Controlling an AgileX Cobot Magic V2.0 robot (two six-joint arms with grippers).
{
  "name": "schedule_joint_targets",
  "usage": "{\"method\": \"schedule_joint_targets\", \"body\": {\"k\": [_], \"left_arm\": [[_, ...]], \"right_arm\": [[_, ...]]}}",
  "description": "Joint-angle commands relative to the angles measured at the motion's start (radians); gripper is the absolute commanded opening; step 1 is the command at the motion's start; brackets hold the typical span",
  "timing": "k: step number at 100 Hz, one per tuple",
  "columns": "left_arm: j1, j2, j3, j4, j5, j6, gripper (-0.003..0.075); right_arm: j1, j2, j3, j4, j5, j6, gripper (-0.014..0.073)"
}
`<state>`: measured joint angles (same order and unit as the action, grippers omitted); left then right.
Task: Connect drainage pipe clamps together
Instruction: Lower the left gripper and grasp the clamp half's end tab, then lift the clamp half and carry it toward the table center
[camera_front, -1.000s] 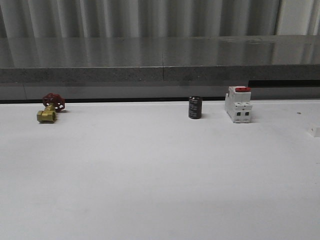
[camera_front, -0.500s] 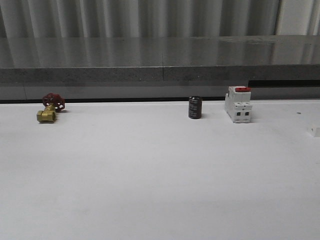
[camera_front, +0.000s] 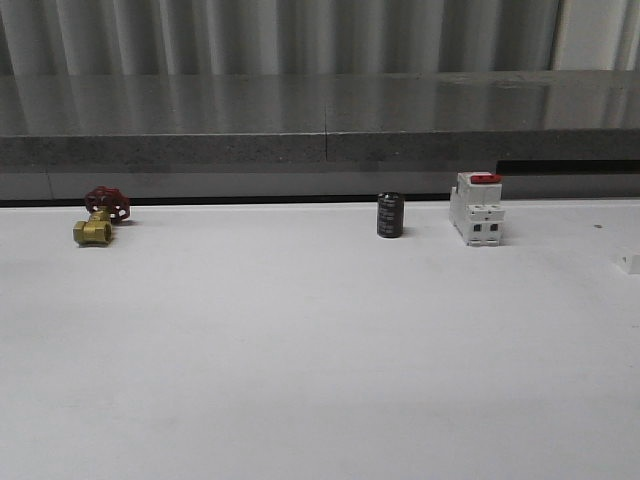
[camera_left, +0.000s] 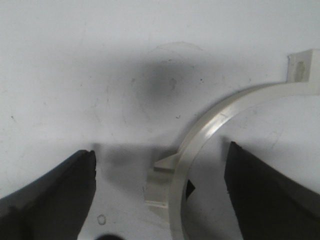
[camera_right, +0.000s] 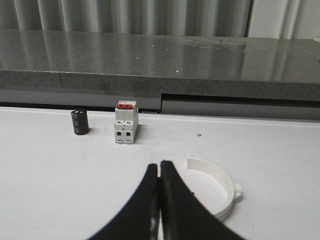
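Observation:
The left gripper should close on the clamp now. The robot's fingertips are beside its curved band (camera_left: 181, 172), low at the white table, so closing now would hold the clamp.
One drainage pipe clamp (camera_left: 202, 141), a pale curved half-ring with a flat end tab and a small outer lug, lies flat on the white table. My left gripper (camera_left: 161, 152) hangs open above it. Its dark fingers (camera_left: 55, 192) stand either side of the band without touching it, and the band lies nearer one finger. A second white clamp (camera_right: 223, 181) lies on the table in my right wrist view (camera_right: 159, 165). That gripper is shut with nothing between its fingertips.
Along the far edge of the white table (camera_front: 300, 350) stand a brass valve with a red handwheel (camera_front: 98, 218), a black cylinder (camera_front: 390, 215) and a white breaker block with a red switch (camera_front: 476, 208). A small white piece (camera_front: 627, 262) sits at the right edge. A grey ledge runs behind.

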<state>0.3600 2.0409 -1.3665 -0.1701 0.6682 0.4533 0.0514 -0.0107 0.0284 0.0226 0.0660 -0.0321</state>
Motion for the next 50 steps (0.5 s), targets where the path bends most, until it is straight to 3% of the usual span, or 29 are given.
{"method": "schedule_joint_targets", "body": {"k": [1, 29, 50], "left_arm": [[0.001, -0.048, -0.029, -0.012, -0.031, 0.009, 0.0456], [0.001, -0.048, -0.029, -0.012, -0.012, 0.009, 0.0136], [-0.001, -0.05, -0.029, -0.049, 0.008, 0.009, 0.0094]], "right_arm": [[-0.008, -0.018, -0.019, -0.001, -0.077, -0.003, -0.0065], [-0.008, -0.018, -0.019, -0.001, -0.077, -0.003, -0.0065], [-0.008, -0.018, -0.019, -0.001, -0.077, -0.003, -0.0065]]}}
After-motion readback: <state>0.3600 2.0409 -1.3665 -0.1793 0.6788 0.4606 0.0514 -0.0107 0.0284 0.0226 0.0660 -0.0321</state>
